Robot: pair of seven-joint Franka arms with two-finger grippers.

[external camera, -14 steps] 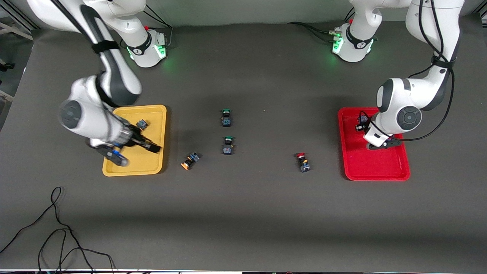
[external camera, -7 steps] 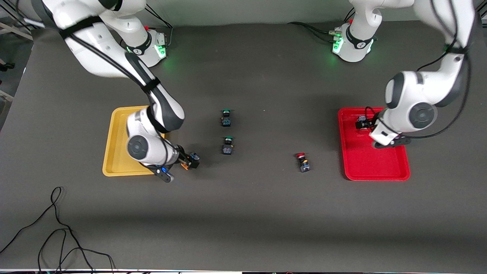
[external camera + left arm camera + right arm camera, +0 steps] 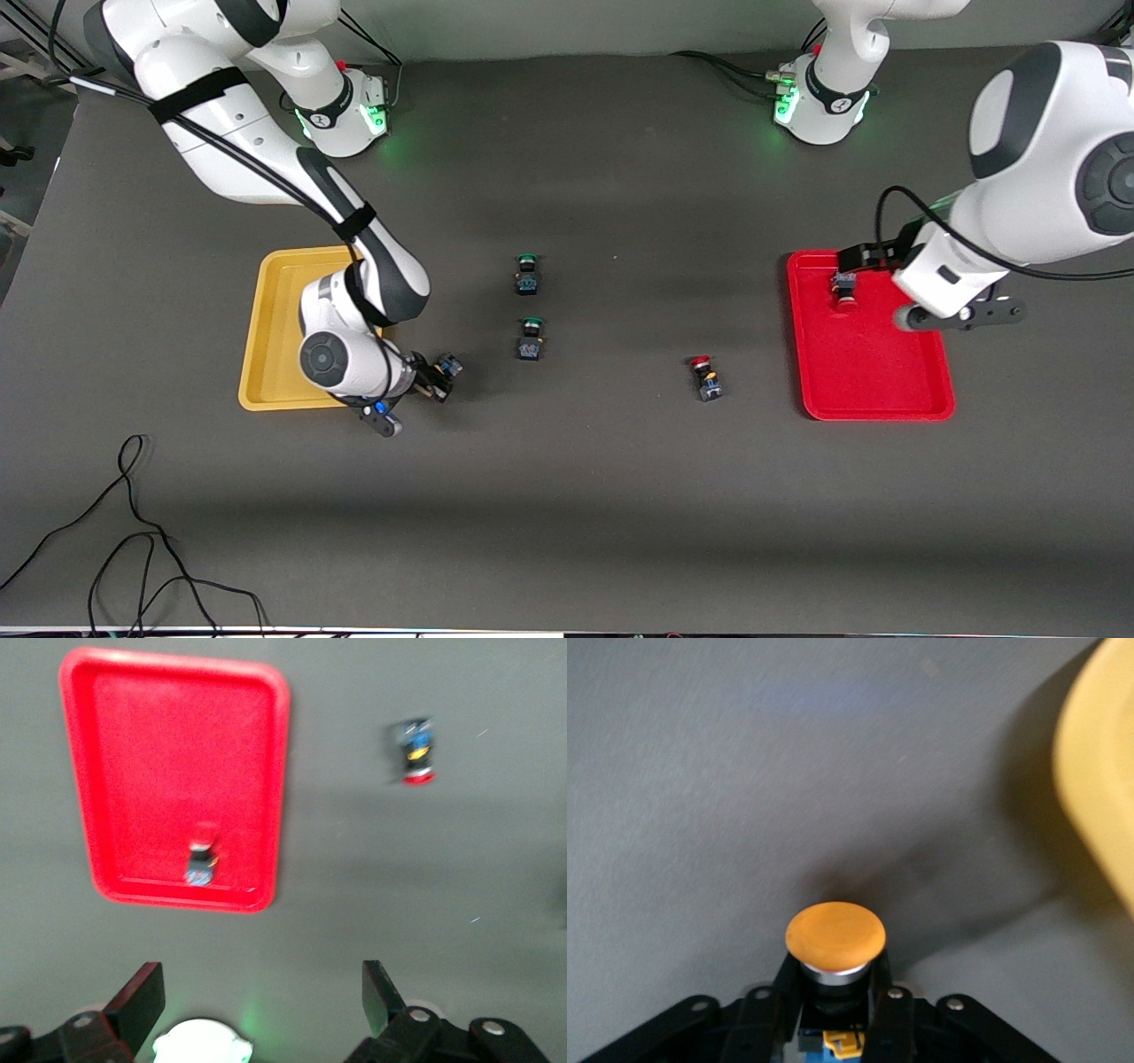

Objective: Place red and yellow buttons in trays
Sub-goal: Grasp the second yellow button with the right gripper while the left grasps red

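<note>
The loose red-capped button needs to go in the red tray (image 3: 873, 390), so next my left gripper needs to grab the button by its black collar with yellow latch (image 3: 703, 372).
My right gripper (image 3: 434, 379) (image 3: 835, 981) is shut on an orange-yellow capped button (image 3: 449, 364) (image 3: 835, 935), low at the table beside the yellow tray (image 3: 275, 337) (image 3: 1099, 771). The arm hides part of the inside of that tray, so no other yellow button shows. My left gripper (image 3: 864, 259) (image 3: 257, 988) is open and empty, high over the red tray (image 3: 873, 390) (image 3: 159, 744). One red-capped button (image 3: 845, 291) (image 3: 201, 859) lies in the red tray. Another red-capped button (image 3: 704, 377) (image 3: 415, 751) stands on the table between the trays, closer to the red tray.
Two green-capped switches (image 3: 527, 273) (image 3: 531, 338) stand mid-table, one nearer the front camera than the other. A loose black cable (image 3: 133, 532) lies at the table's front edge toward the right arm's end.
My right arm swung from over the yellow tray to the yellow button beside it and closed on it. My left arm rose from the red tray, leaving the red button there.
</note>
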